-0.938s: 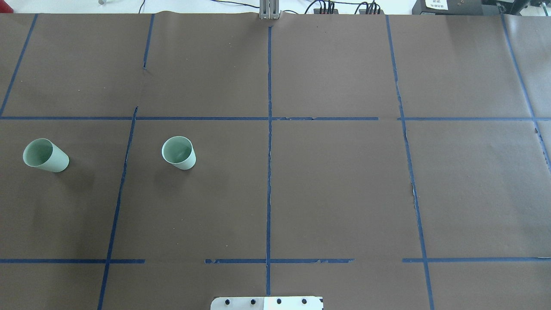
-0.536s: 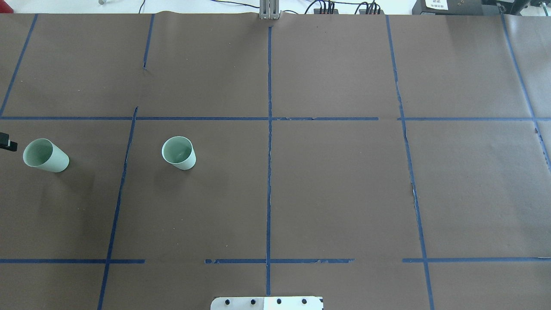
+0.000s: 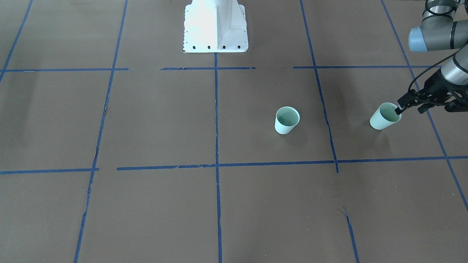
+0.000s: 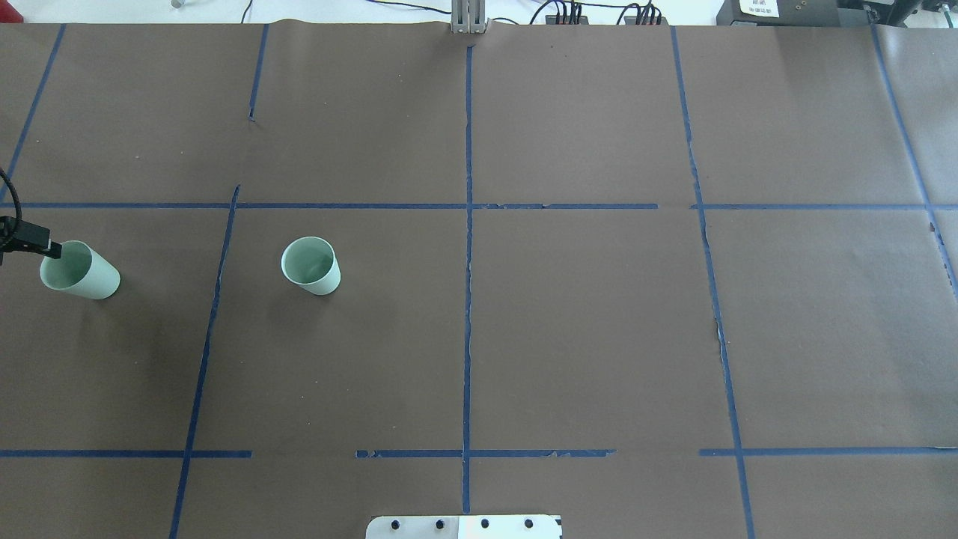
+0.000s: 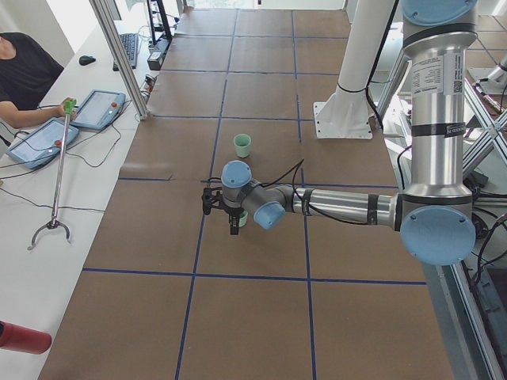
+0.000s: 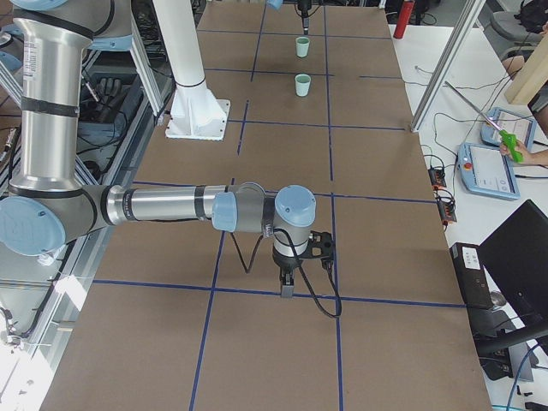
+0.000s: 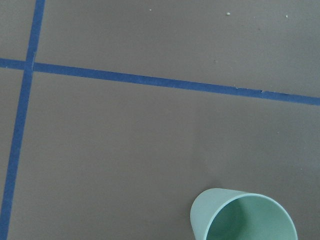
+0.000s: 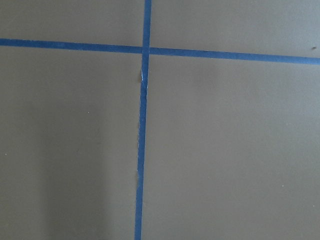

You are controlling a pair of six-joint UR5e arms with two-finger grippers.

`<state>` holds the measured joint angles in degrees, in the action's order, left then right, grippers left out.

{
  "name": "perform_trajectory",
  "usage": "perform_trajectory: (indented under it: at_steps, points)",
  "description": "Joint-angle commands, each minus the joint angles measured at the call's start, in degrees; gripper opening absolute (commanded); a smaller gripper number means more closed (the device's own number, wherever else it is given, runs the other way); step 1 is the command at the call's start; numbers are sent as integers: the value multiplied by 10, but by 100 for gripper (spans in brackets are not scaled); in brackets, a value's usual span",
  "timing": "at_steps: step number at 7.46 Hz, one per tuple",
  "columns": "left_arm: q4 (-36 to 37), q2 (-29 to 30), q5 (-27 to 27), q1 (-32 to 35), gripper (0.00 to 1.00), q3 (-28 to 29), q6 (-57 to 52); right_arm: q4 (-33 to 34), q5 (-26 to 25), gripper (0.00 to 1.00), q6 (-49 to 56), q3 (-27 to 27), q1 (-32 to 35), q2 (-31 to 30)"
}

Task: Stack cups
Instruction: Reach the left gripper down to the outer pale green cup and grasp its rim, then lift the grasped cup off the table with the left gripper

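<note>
I will next grab the second cup by its rim [image 3: 380, 107] with my left gripper to stack it into the other cup [image 3: 287, 116].
Two pale mint-green cups stand upright on the brown table. One cup [image 4: 310, 266] is left of centre and also shows in the front view [image 3: 287, 120]. The other cup [image 4: 78, 271] is at the far left and shows in the front view [image 3: 384, 117] and at the bottom of the left wrist view [image 7: 245, 216]. My left gripper [image 3: 409, 108] is open, and one finger [image 4: 41, 245] reaches over that cup's rim. It holds nothing. My right gripper [image 6: 287, 289] hangs over bare table far from the cups. It shows only in the right side view, and it is open.
The white robot base [image 3: 215, 27] stands at the table's near middle edge. Blue tape lines [image 4: 468, 262] cross the brown paper. Cables [image 4: 569, 11] lie past the far edge. An operator's side table with tablets [image 5: 99, 109] and a grabber stick [image 5: 59, 166] is beside it.
My left gripper has come in from the overhead view's left edge and moved right up to the far-left cup's rim. Neither cup has moved.
</note>
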<state>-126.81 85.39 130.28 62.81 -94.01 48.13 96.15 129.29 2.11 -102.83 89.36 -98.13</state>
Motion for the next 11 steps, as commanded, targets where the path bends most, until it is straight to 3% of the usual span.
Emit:
perform_trajectory:
  at_steps: [1,2,3,5,8,9,11]
  points:
    - [-1,1,-1,-25,100,9,7,0,0,100,0,0,-1,0]
    - [-1,2,-1,-32,100,12,7,0,0,100,0,0,0,0]
    - [-2,2,-1,-36,82,16,7,0,0,100,0,0,0,0]
    - [-1,14,-3,-37,4,16,6,0,0,100,0,0,0,0]
    - [16,8,4,-30,0,-19,8,0,0,100,0,0,0,0]
    - [77,7,8,-22,0,-74,6,0,0,100,0,0,-1,0]
    - [271,30,7,34,0,-186,-14,0,0,100,0,0,0,0]
